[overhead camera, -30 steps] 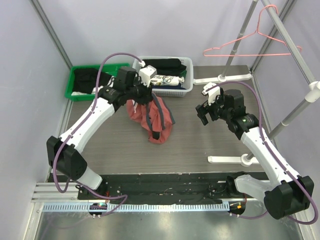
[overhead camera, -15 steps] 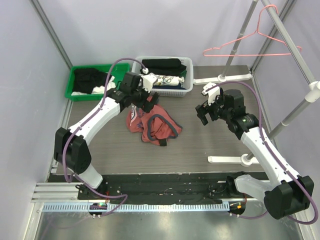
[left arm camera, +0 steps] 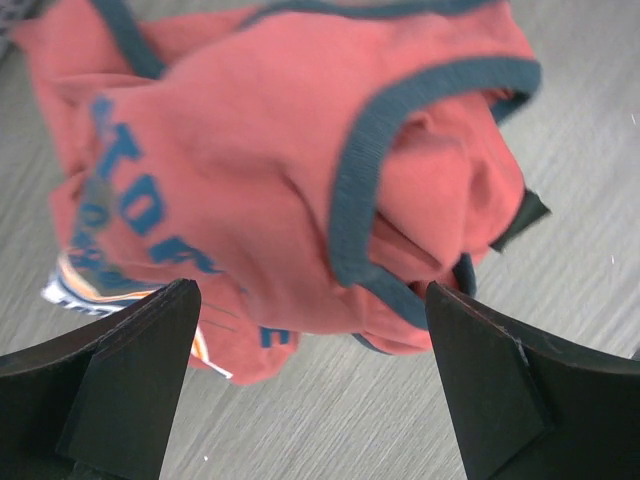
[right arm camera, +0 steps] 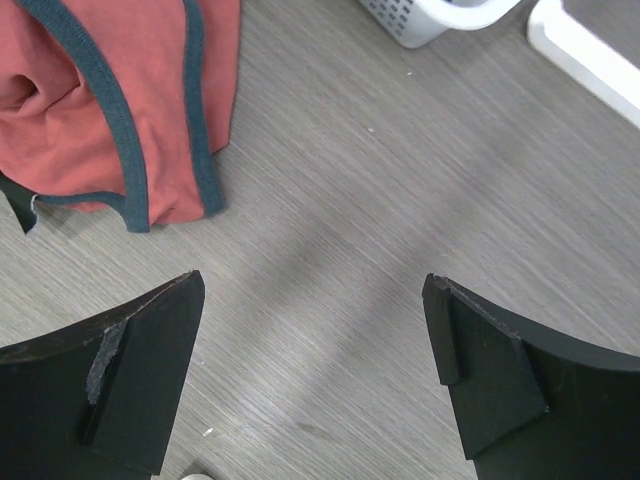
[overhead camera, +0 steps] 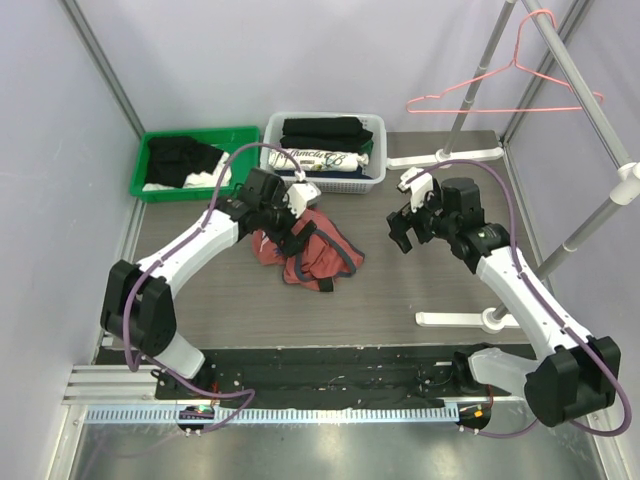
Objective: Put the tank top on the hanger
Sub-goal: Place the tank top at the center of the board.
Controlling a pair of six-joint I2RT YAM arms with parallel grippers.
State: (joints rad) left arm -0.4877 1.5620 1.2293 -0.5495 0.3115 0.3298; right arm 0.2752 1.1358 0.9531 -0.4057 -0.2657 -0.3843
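I should next use my left gripper to grab the tank top by its navy-trimmed shoulder strap [overhead camera: 300,264]. Then the bunched-up tank top can be spread out on the table.
The rust-red tank top [overhead camera: 322,254] with navy trim lies crumpled in a heap on the table, left of centre. My left gripper [overhead camera: 288,228] hovers over its middle, open and empty. In the left wrist view the tank top [left arm camera: 280,150] with its blue lettering fills the space just beyond the left gripper [left arm camera: 310,345]. My right gripper [overhead camera: 400,232] hangs open over bare table to the right of the heap. The right wrist view shows the tank top [right arm camera: 90,90] at the upper left, apart from the right gripper [right arm camera: 312,335]. The pink hanger [overhead camera: 505,92] hangs from the rail at the back right.
A green bin [overhead camera: 140,178] with black and white clothes stands at the back left. Beside it a white basket [overhead camera: 322,184] holds folded clothes; its corner [right arm camera: 430,18] shows in the right wrist view. The rack's white feet [overhead camera: 458,155] [overhead camera: 470,320] and slanted rail [overhead camera: 590,85] take up the right side.
My left gripper opened and let go of the tank top, which dropped from a hanging bundle into a heap on the table. The left arm came lower. The right gripper shifted slightly left.
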